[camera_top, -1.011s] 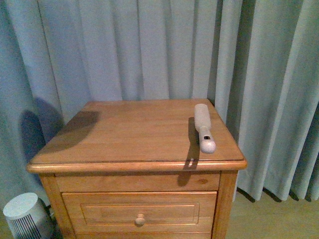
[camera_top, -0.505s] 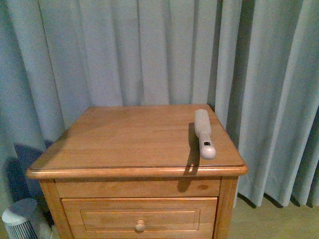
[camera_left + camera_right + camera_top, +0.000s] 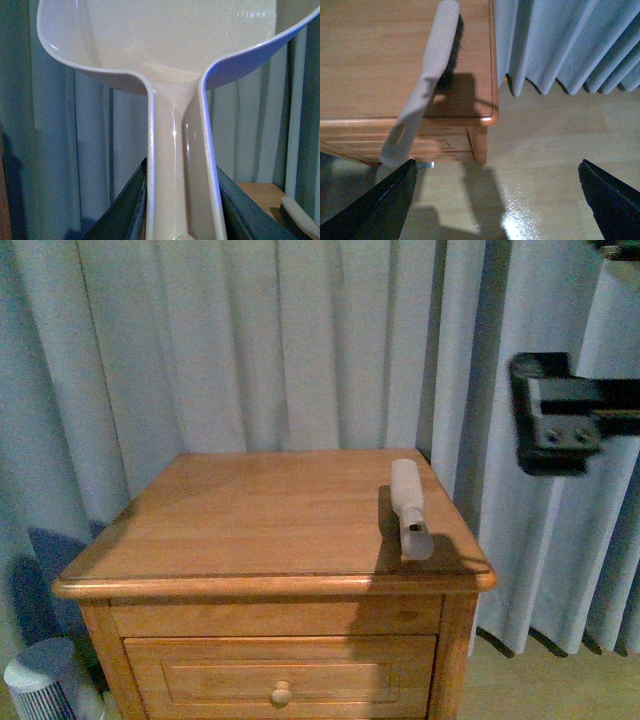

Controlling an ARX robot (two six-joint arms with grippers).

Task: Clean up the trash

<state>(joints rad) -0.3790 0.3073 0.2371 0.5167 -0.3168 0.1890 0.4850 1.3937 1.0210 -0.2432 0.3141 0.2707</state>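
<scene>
My right gripper grabs the brush by its pale handle next, to sweep up trash with the brush's bristles.
No crumpled white tissue wad shows in any view; the trash is out of sight. My left gripper (image 3: 182, 200) is shut on the handle of a cream plastic dustpan (image 3: 160, 40), held up in front of the curtain; the pan looks empty. My right gripper (image 3: 496, 162) is open and empty, above the floor just off the nightstand's front right corner. Part of the right arm (image 3: 556, 425) shows high at the right in the front view. A grey hand brush (image 3: 408, 508) lies near the right edge of the nightstand top, also seen in the right wrist view (image 3: 427, 85).
The wooden nightstand (image 3: 260, 510) has a drawer with a round knob (image 3: 281, 695). Pale curtains (image 3: 300, 340) hang behind and to the right. A white ribbed appliance (image 3: 40, 680) stands on the floor at the lower left. Light wooden floor (image 3: 545, 165) lies to the right.
The right arm has come into the front view at the upper right, and its shadow now falls on the brush's handle and the nightstand's front right corner. The brush has not moved.
</scene>
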